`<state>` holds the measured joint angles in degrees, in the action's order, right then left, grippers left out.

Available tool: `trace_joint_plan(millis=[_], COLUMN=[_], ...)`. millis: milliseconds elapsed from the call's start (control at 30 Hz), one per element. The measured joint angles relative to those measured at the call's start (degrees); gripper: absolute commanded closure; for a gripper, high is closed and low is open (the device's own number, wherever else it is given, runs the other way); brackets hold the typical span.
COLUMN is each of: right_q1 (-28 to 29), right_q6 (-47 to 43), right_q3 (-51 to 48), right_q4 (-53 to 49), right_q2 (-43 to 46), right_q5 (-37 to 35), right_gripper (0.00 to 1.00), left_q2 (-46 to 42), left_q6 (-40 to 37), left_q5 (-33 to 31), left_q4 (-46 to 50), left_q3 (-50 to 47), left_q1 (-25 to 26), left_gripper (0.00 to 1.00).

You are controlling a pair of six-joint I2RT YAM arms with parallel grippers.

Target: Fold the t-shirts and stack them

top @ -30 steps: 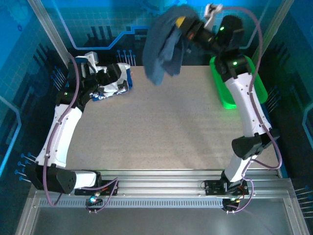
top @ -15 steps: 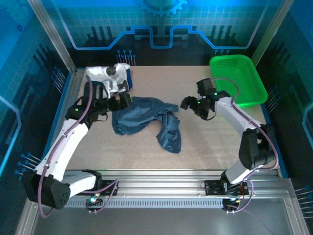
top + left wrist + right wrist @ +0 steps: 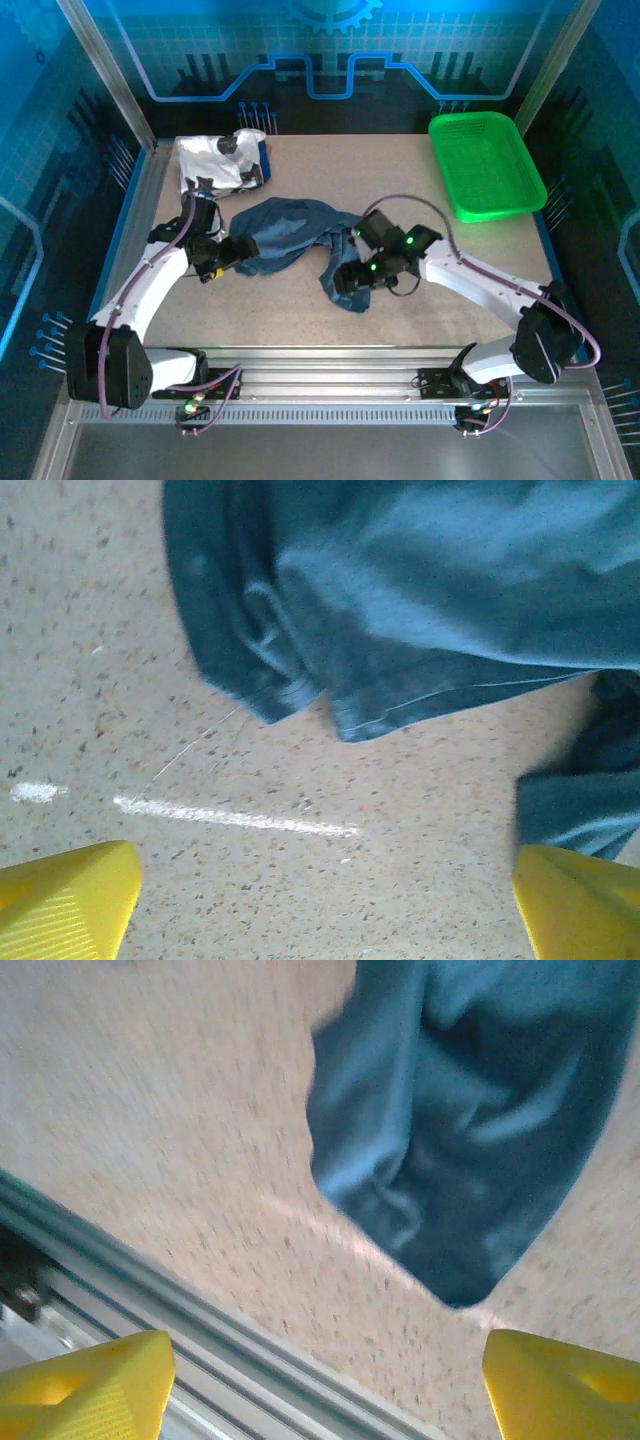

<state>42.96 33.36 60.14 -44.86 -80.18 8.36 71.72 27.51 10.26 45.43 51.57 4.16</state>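
I need to spread the dark slate-blue t-shirt [image 3: 290,232] open for folding, so I should grab the tip of its near tail [image 3: 358,305] with my right gripper.
The dark slate-blue t-shirt [image 3: 290,232] lies crumpled mid-table, with a tail trailing toward the near edge. The white printed t-shirt [image 3: 215,160] is bunched at the back left corner. My left gripper [image 3: 232,254] sits low at the blue shirt's left edge. In the left wrist view that gripper [image 3: 325,910] is open over bare table, the blue shirt's hem [image 3: 420,600] just beyond its fingertips. My right gripper [image 3: 347,280] hovers at the shirt's near tail. In the right wrist view it [image 3: 325,1385] is open, the blue cloth [image 3: 470,1130] ahead and nothing between its fingers.
A bright green mesh basket [image 3: 488,165] stands at the back right. The table's metal rail [image 3: 150,1290] runs along the near edge, close to my right gripper. White scuff marks [image 3: 235,818] streak the speckled tabletop.
The blue shirt, held high by my right gripper a second ago, now lies on the table. My right gripper moved left and nearer to its tail. My left gripper dropped toward its left edge.
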Motion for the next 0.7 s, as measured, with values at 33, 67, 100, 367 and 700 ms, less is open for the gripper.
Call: trace_joint_plan(millis=[33,67,100,367,700], right_q1=[1.0,1.5,1.8,1.8,1.5], right_q6=[0.1,0.3,0.7,2.2,3.5], right_q3=[-1.9,-3.4,-5.2,-8.9,-8.9], right_q4=[0.0,0.2,0.7,4.7,8.9], right_q2=[-0.1,-0.2,-0.3,-3.8,-8.4], right_q5=[0.0,0.0,0.0,-0.5,-2.4], right_gripper=[0.19,0.19,0.2,0.22,0.27], left_q2=[0.4,1.1,1.9,8.1,15.6], left_q6=[0.2,0.7,1.1,2.5,3.8], left_q5=[0.2,0.6,1.2,2.8,4.7], left_q4=[-0.2,-0.6,-1.0,-5.7,-14.2], left_q3=[-0.6,-1.5,-2.1,-3.1,-3.1], left_q1=[-0.3,-0.6,-0.7,-1.0,-1.0], left_gripper=[0.11,0.12,0.14,0.22,0.43])
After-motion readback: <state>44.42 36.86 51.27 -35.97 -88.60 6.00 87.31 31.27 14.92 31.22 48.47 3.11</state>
